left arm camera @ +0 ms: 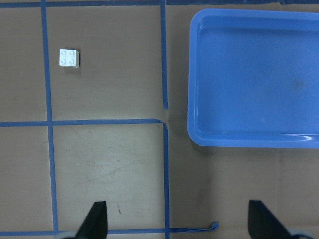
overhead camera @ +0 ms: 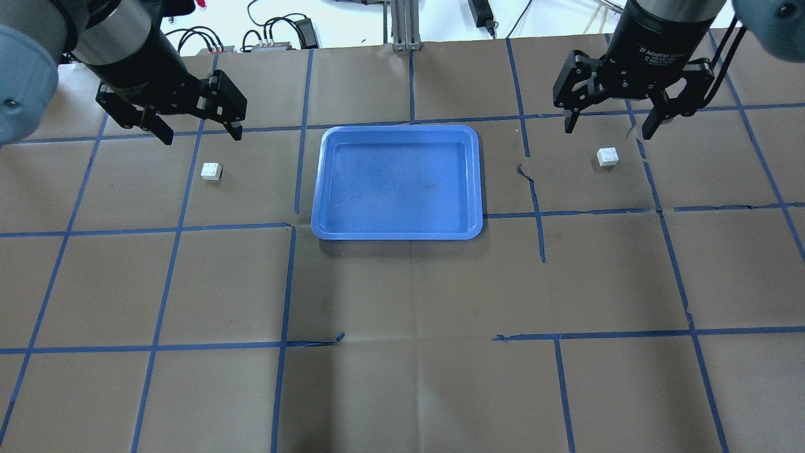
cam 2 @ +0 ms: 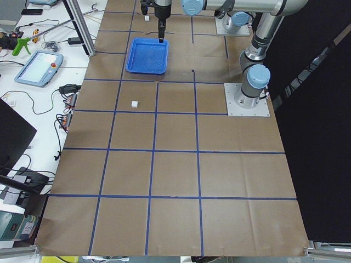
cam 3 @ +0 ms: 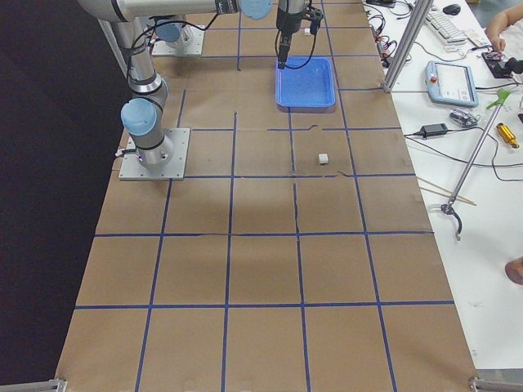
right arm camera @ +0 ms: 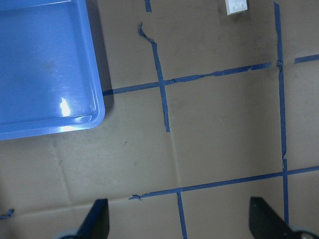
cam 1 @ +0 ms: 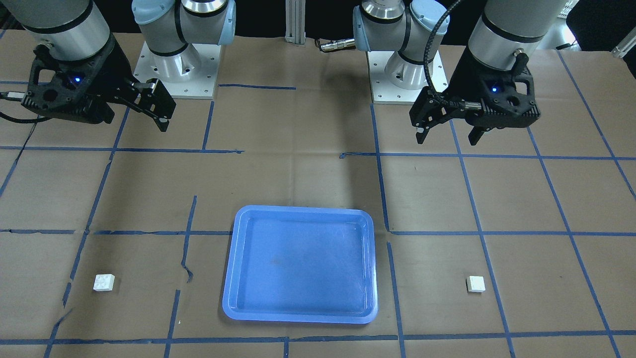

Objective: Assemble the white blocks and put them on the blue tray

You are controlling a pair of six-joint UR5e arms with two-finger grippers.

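Note:
My left gripper will grab the white block by its opposite sides next. The white block's studded top (cam 1: 475,280) (left arm camera: 69,58) then stays free for assembly.
The blue tray (overhead camera: 398,182) lies empty in the middle of the table's far half. One white block (overhead camera: 211,171) lies to its left and the other white block (overhead camera: 607,156) to its right, both on the paper. My left gripper (overhead camera: 195,129) hangs open and empty above and on my side of the left block. My right gripper (overhead camera: 607,124) hangs open and empty above and on my side of the right block. The left wrist view shows the left block (left arm camera: 69,58) and the tray (left arm camera: 254,74). The right wrist view shows the right block (right arm camera: 237,6) cut by the top edge.
Brown paper with a blue tape grid (overhead camera: 402,340) covers the table. The two arm bases (cam 1: 176,64) stand at the robot's edge. Cables and devices (overhead camera: 277,38) lie past the far edge. The tape (overhead camera: 531,182) is torn near the right block.

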